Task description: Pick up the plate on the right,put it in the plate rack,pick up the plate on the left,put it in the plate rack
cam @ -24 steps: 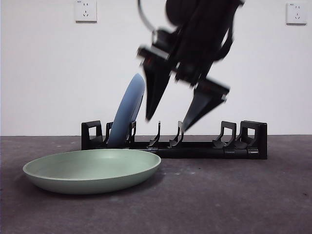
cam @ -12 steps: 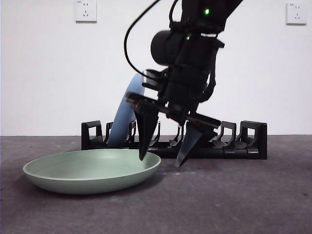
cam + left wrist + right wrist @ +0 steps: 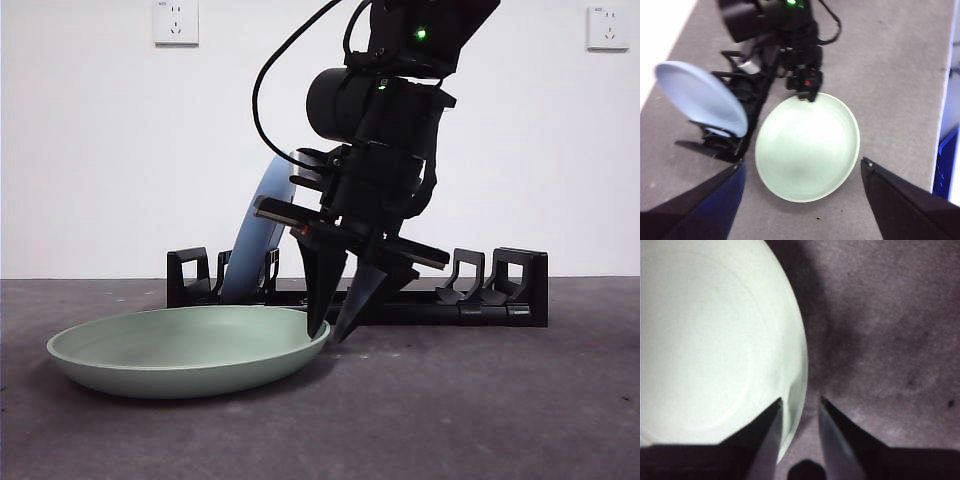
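The left gripper needs to grab the green plate next by its thin rim, opposite the right gripper, because the plate's flat side is wider than the open fingers.
A pale green plate (image 3: 190, 345) lies flat on the table at the front left. My right gripper (image 3: 328, 335) points down at its right rim, one jaw inside and one outside, not yet shut on that rim; its wrist view shows the green plate's rim (image 3: 705, 340) between the jaws of the right gripper (image 3: 800, 402). Behind it a blue plate (image 3: 265, 225) stands leaning in the left end of the black plate rack (image 3: 520, 285). My left gripper (image 3: 802, 161) hangs open high over the green plate (image 3: 807, 147), holding nothing.
The rack's middle and right prong pairs (image 3: 465, 275) hold nothing. Dark grey table runs to the right of the green plate. A white wall with two sockets (image 3: 176, 22) stands behind. The table's edge (image 3: 940, 130) shows in the left wrist view.
My right gripper came down from above the rack to the green plate's right rim, and its wide-spread jaws closed in on the rim. The plates and rack stayed put.
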Robot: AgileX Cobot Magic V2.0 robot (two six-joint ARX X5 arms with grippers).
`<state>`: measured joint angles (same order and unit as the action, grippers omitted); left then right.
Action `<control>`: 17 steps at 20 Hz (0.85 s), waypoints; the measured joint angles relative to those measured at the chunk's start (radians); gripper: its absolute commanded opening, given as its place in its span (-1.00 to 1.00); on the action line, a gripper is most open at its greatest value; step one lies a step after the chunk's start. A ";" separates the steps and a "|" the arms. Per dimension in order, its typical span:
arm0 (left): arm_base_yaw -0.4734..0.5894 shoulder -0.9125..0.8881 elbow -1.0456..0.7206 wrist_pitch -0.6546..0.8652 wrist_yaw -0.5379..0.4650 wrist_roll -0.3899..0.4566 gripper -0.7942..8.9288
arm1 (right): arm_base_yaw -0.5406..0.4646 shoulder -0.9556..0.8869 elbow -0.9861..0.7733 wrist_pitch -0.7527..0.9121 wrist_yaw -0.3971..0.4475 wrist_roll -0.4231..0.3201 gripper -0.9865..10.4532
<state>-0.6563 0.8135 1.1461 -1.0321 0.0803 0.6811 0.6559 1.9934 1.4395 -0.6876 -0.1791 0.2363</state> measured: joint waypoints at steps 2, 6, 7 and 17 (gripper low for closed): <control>-0.030 0.016 0.000 -0.002 -0.025 0.010 -0.04 | 0.001 0.005 0.000 0.002 -0.002 0.004 -0.70; -0.083 0.044 0.000 -0.019 -0.079 0.026 -0.04 | 0.002 0.011 0.000 0.017 -0.005 0.017 -0.86; -0.100 0.056 0.000 -0.023 -0.097 0.028 -0.04 | 0.001 0.011 0.000 0.040 -0.018 0.023 -0.86; -0.222 0.108 0.000 -0.030 -0.213 0.096 -0.04 | 0.001 -0.095 0.075 -0.103 -0.050 0.006 -0.86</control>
<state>-0.8787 0.9215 1.1461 -1.0618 -0.1326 0.7769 0.6567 1.8988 1.5143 -0.7906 -0.2287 0.2420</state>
